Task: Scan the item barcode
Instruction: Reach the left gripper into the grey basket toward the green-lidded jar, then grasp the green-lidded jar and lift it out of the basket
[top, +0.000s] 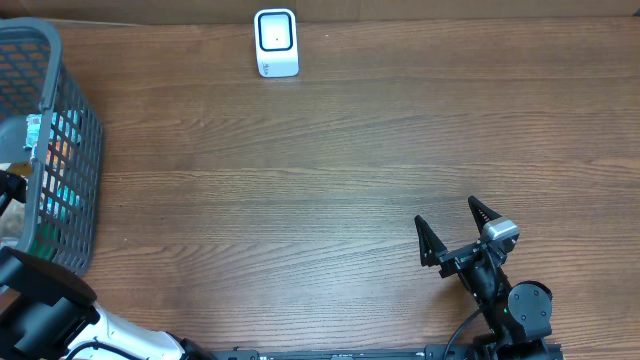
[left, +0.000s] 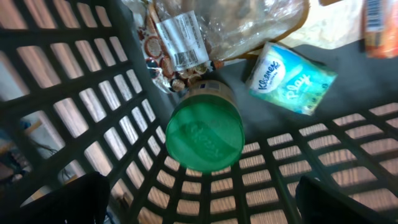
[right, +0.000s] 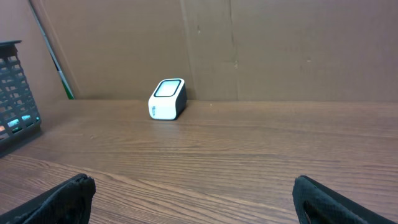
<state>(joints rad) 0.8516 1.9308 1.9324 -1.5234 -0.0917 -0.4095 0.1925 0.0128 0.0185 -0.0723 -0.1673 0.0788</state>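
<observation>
The jar's body should stay uncovered for barcode scanning, so my left gripper should next grab the jar by opposite sides of its green lid (top: 45, 239) (left: 205, 137).
Inside the dark mesh basket (left: 74, 93), my left gripper (left: 202, 199) is open, its two fingers wide apart with nothing between them. Just ahead of it lies a jar with a green lid (left: 205, 137), lid toward the camera. Behind the jar lies a clear bag (left: 236, 25) whose white label (left: 180, 37) carries a barcode. A Kleenex tissue pack (left: 289, 78) lies to the right. The white scanner (top: 276, 43) stands at the table's far edge. My right gripper (top: 452, 225) is open and empty above the near right of the table, facing the scanner (right: 168, 98).
The basket (top: 60, 150) stands at the table's left edge, its wall high around my left gripper. An orange package (left: 379, 25) lies in its far right corner. A brown cardboard wall (right: 280, 43) backs the table behind the scanner.
</observation>
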